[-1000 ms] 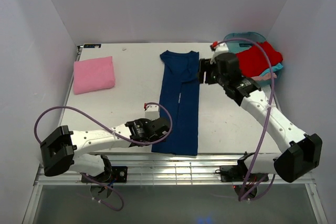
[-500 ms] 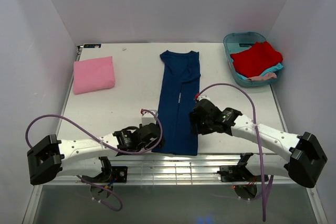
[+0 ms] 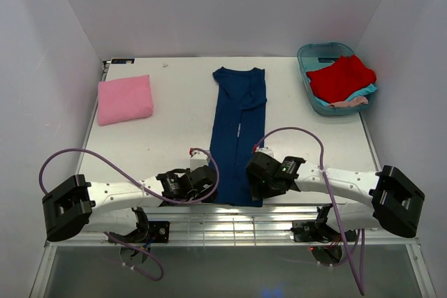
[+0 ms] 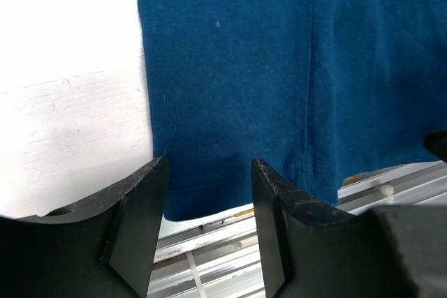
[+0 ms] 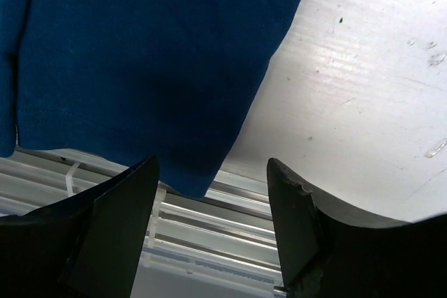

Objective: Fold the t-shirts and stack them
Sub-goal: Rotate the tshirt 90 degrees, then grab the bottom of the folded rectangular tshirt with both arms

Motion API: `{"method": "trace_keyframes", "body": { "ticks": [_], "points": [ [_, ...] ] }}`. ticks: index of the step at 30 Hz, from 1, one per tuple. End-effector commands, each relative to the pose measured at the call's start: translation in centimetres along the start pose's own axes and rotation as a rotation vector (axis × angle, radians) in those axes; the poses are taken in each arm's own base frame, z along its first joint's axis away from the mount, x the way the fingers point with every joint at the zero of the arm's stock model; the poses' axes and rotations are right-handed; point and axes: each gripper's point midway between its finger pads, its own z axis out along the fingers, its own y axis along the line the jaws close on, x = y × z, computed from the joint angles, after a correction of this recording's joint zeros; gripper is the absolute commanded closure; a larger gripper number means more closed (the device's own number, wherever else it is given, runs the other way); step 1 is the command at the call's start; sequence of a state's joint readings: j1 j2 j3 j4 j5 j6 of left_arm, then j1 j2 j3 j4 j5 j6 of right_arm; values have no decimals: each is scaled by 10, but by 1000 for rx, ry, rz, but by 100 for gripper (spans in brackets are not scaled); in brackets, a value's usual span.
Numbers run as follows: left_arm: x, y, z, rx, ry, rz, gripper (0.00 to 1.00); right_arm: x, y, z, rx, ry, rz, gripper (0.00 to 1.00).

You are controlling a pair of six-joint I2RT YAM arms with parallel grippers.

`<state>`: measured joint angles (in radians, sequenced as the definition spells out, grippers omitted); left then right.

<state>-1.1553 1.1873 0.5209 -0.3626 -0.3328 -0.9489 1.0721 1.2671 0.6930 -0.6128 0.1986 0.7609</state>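
Note:
The left gripper grabs the navy blue t-shirt by its hem's near outer corner next, to fold the hem toward the collar.
A navy blue t-shirt lies as a long narrow strip down the middle of the table, its hem at the front edge. My left gripper stands open at the hem's near left corner. In the left wrist view the navy cloth lies just beyond the left gripper, nothing clamped. My right gripper is open at the near right corner. In the right wrist view the shirt's corner hangs over the edge ahead of the right gripper. A folded pink t-shirt rests back left. Red and teal t-shirts lie in the tub.
The teal plastic tub stands at the back right corner. Metal rails run along the table's front edge under both grippers. Purple cables loop from both arms. White walls close in the sides and back.
The right arm swung from the back by the tub down to the shirt's near right corner. The left gripper edged slightly toward the front edge. Both stayed open.

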Motion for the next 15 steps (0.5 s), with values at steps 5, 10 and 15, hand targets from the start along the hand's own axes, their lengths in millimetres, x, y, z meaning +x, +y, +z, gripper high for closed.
{"method": "trace_keyframes", "body": {
  "ticks": [5, 10, 15],
  "points": [
    [-7, -3, -10, -2, -12, -32, 39, 9, 8, 3, -22, 7, 41, 32],
    [-1, 5, -10, -27, 4, -40, 39, 13, 11, 5, -29, 20, 35, 32],
    [0, 5, -14, -25, 4, -43, 40, 14, 16, 5, -36, 23, 31, 33]
  ]
}}
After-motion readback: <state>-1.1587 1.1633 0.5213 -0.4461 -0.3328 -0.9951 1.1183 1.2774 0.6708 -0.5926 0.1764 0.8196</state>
